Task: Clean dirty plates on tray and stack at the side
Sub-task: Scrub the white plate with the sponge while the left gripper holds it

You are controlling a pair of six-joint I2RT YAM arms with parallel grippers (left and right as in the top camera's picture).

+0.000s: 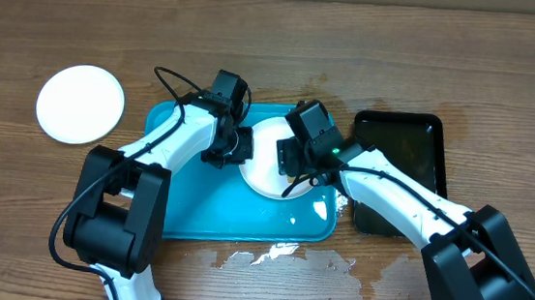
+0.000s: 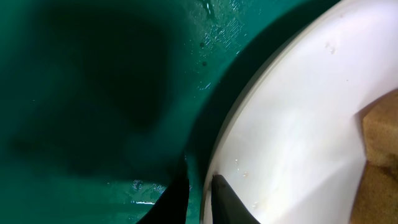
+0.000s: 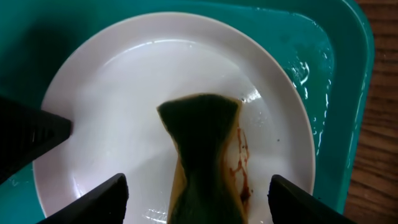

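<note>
Next, my right gripper grabs the sponge across its narrow middle point(image 3: 203, 158), green side facing me, and the sponge's flared end stays free to wipe the plate.
A white plate point(image 1: 265, 159) lies in the teal tray point(image 1: 194, 212), toward its right end. A green-topped yellow sponge point(image 3: 202, 143) rests on that plate beside a red-brown smear point(image 3: 241, 163). My right gripper point(image 3: 199, 190) is open, its fingers wide on either side of the sponge and touching nothing. My left gripper point(image 2: 200, 198) sits at the plate's left rim point(image 2: 214, 155), one finger outside it and one on it, a narrow gap showing. Whether it still pinches the rim I cannot tell. A second white plate point(image 1: 80, 104) sits on the table at the far left.
A black tray point(image 1: 413, 148) lies to the right of the teal one, under my right arm. Water films the teal tray's floor point(image 3: 314, 74). The wooden tabletop point(image 1: 277, 258) is wet along the front edge of the teal tray.
</note>
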